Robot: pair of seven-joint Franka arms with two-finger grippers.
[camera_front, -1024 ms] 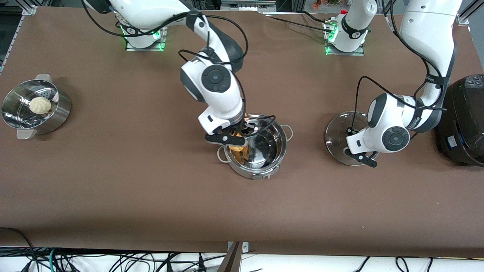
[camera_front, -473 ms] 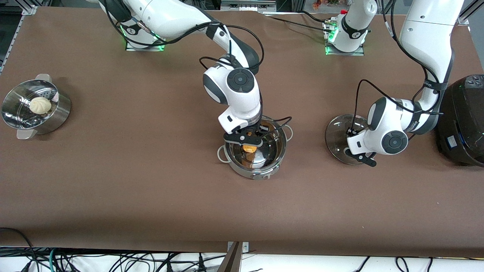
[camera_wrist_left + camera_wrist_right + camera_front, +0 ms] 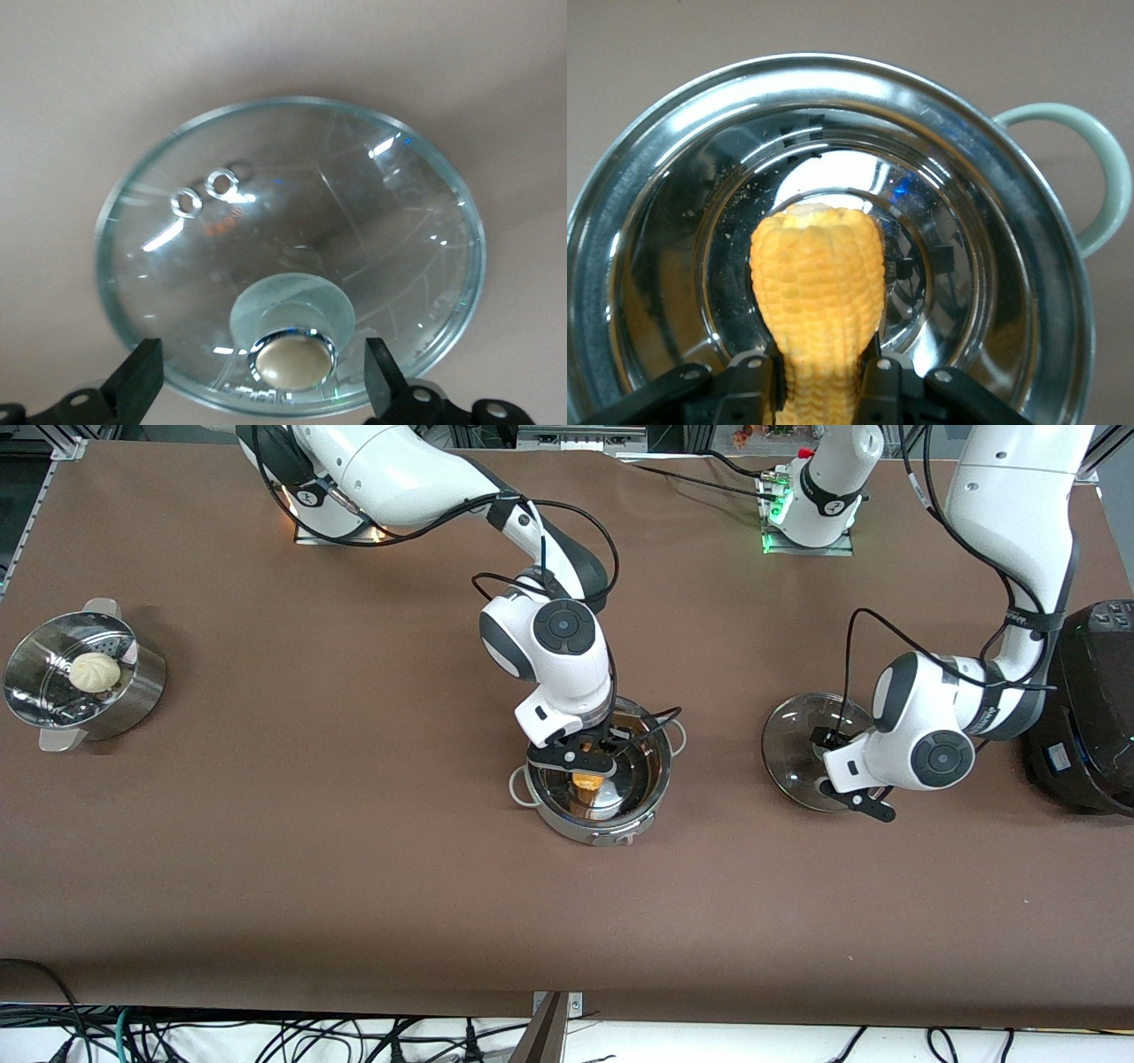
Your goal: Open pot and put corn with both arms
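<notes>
The yellow corn (image 3: 586, 780) is hanging inside the pot's steel rim (image 3: 656, 797), above the bottom of the pot. It would rest in the pot, so it is time for my right gripper to open.
The shiny steel pot (image 3: 651, 793) stands open mid-table, its loop handle showing in the right wrist view (image 3: 1099, 177). My right gripper (image 3: 580, 763) is shut on the yellow corn (image 3: 586, 780) and holds it roughly level over the pot's middle; the right wrist view shows the cob (image 3: 819, 283) with the inside of the pot (image 3: 647, 230) beneath it. The glass lid (image 3: 793, 744) lies on the table toward the left arm's end. My left gripper (image 3: 855, 793) hangs open just over the lid; in the left wrist view its fingers (image 3: 135, 381) stand apart on either side of the knob (image 3: 294, 359) on the lid (image 3: 292, 195).
A perforated steamer pot (image 3: 133, 691) holding a white bun (image 3: 94, 671) stands at the right arm's end of the table. A black rice cooker (image 3: 1090, 708) stands at the left arm's end, close beside the left arm's wrist.
My right gripper has carried the corn from the pot's rim to over its middle and lowered it a little. My left gripper has shifted slightly toward the rice cooker over the lid.
</notes>
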